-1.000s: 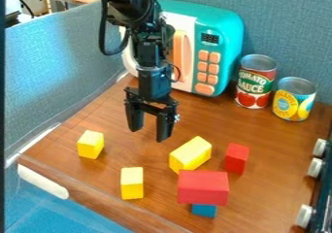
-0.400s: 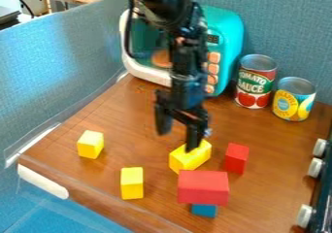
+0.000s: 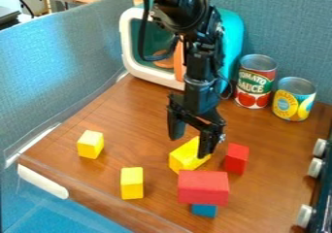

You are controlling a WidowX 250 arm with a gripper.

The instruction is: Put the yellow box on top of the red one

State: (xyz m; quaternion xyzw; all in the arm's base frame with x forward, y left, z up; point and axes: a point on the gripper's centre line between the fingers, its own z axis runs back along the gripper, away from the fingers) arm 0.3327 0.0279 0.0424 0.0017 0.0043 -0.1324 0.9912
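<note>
The yellow box lies flat on the table, with my open gripper at one end. My gripper will grab the box next, to put the box on top of the small red block.
My gripper [image 3: 190, 143] hangs open over the back part of the largest yellow box [image 3: 183, 159], one finger at its left rear and the other in front of its right end. Directly in front of that box a large red box [image 3: 203, 187] rests over a blue block [image 3: 204, 210]. A smaller red block [image 3: 236, 158] stands just right of the gripper. Two smaller yellow blocks are at the left, one farther back [image 3: 90, 144] and one nearer the front [image 3: 131, 183].
Behind the arm is a teal toy microwave [image 3: 231, 42]. A tomato sauce can [image 3: 256, 81] and a pineapple can [image 3: 293, 99] stand at the back right. White knobs [image 3: 314, 168] line the right edge, and a raised ledge [image 3: 97, 193] borders the front left.
The gripper has moved right and slightly toward the camera, from the area in front of the microwave to the large yellow box. The boxes and blocks have not moved.
</note>
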